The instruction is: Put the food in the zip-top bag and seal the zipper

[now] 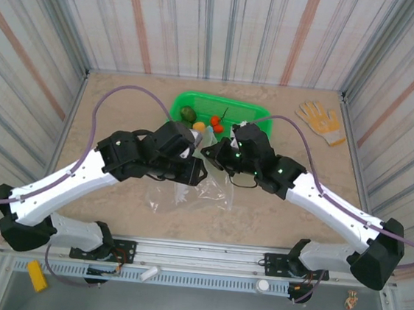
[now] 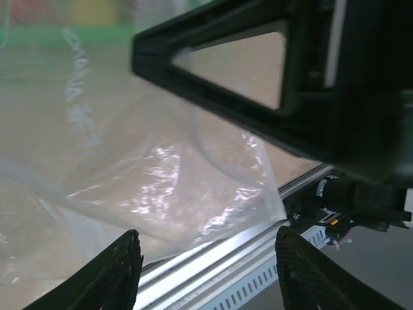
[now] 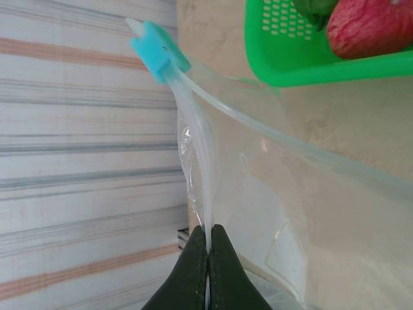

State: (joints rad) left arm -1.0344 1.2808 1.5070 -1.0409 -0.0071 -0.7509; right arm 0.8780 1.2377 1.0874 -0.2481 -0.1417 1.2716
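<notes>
The left gripper grabs the zip-top bag's zippered top edge [image 3: 290, 141] next, away from the blue slider [image 3: 158, 48], to keep the bag's opening open for food.
The clear zip-top bag [image 1: 202, 188] hangs over the table between the two arms. My right gripper [image 3: 208, 227] is shut on the bag's top edge and holds it up. The zipper [image 3: 290, 147] runs from a blue slider [image 3: 158, 48] down to the right. My left gripper [image 2: 208, 232] is open, nothing between its fingers [image 2: 119, 271], with the bag's film [image 2: 161, 187] just beyond them. The food sits in the green basket [image 1: 252, 112]: a dark green piece [image 1: 188, 113], a yellow-orange one [image 1: 199, 127], a red one [image 1: 215, 120]. A pink-red fruit [image 3: 371, 26] shows in the right wrist view.
A yellow glove [image 1: 321, 121] lies at the back right of the table. Striped walls close in the table on three sides. The metal rail [image 1: 204, 257] with the arm bases runs along the near edge. A black arm part [image 2: 310, 84] hangs close over the left wrist camera.
</notes>
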